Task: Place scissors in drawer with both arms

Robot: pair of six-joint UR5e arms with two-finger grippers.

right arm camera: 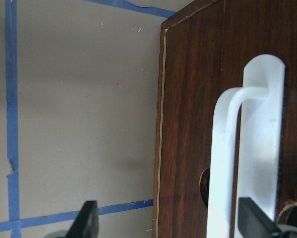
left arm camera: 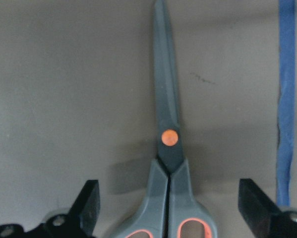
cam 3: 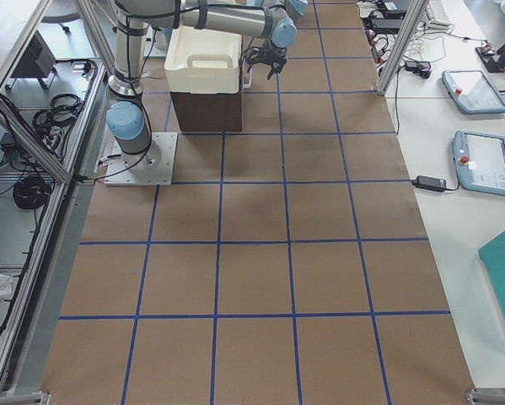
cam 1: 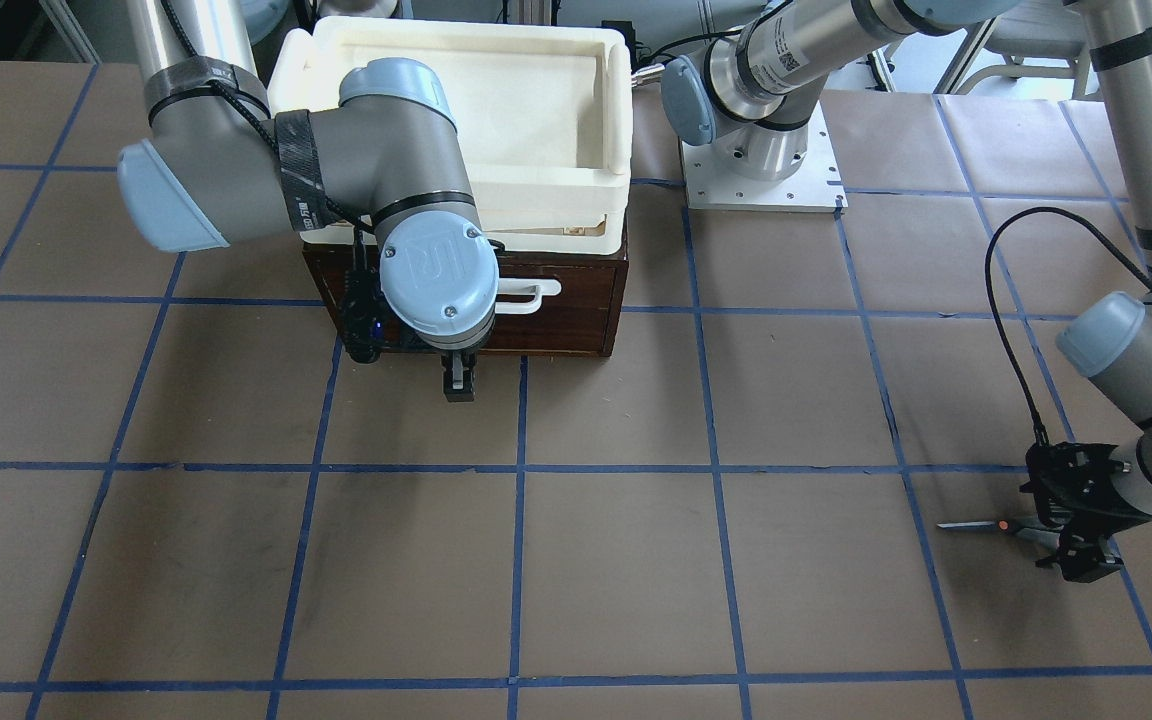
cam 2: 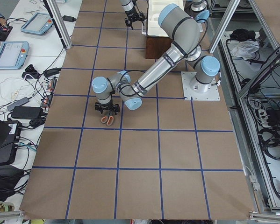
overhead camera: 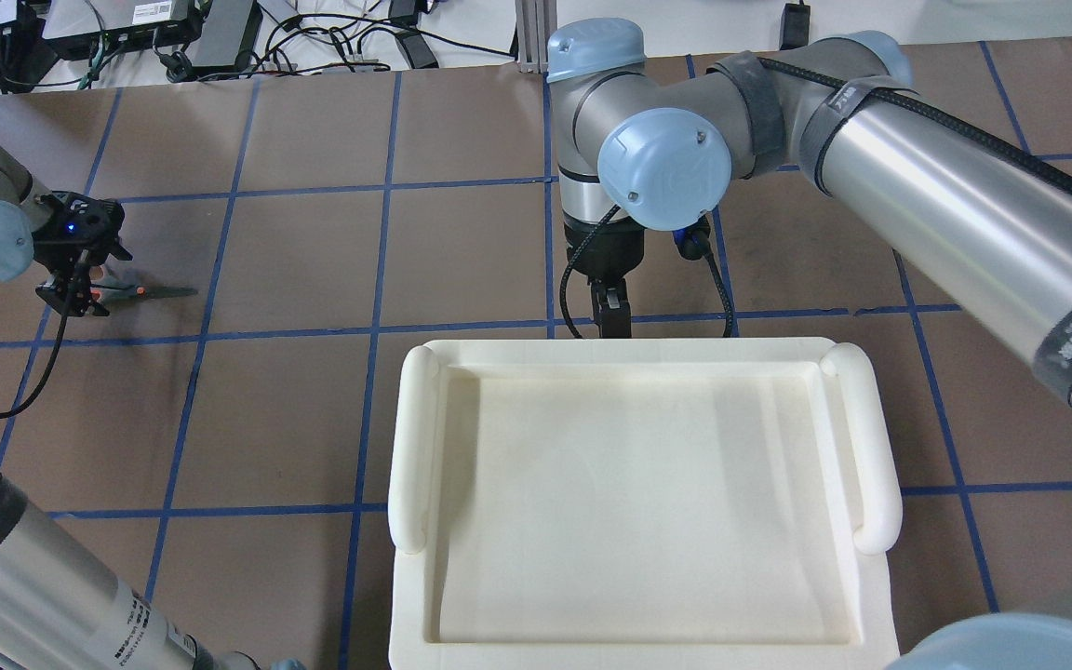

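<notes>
The left gripper next needs to grab the scissors (cam 1: pixel 986 525) by their grey handles, because the dark pointed blades lie on the tabletop.
The scissors (cam 1: pixel 986 525) lie flat on the brown table, blades closed; they also show in the left wrist view (left arm camera: pixel 168 148) and the overhead view (overhead camera: pixel 140 293). My left gripper (cam 1: pixel 1076 545) is open and low over the grey-and-orange handles, one finger (left arm camera: pixel 89 203) on each side, not touching. The dark brown drawer (cam 1: pixel 576 310) is closed, with its white bar handle (cam 1: pixel 526 293) facing outward. My right gripper (cam 1: pixel 458 380) is open just in front of the drawer face; in the right wrist view the handle (right arm camera: pixel 247 148) lies between the fingers, close to one finger (right arm camera: pixel 252 218).
A cream-white plastic tray (overhead camera: pixel 415 447) sits on top of the drawer cabinet. The left arm's base plate (cam 1: pixel 761 170) is bolted beside the cabinet. Blue tape lines (cam 1: pixel 716 467) grid the brown table. A black cable (cam 1: pixel 1001 330) loops off the left wrist.
</notes>
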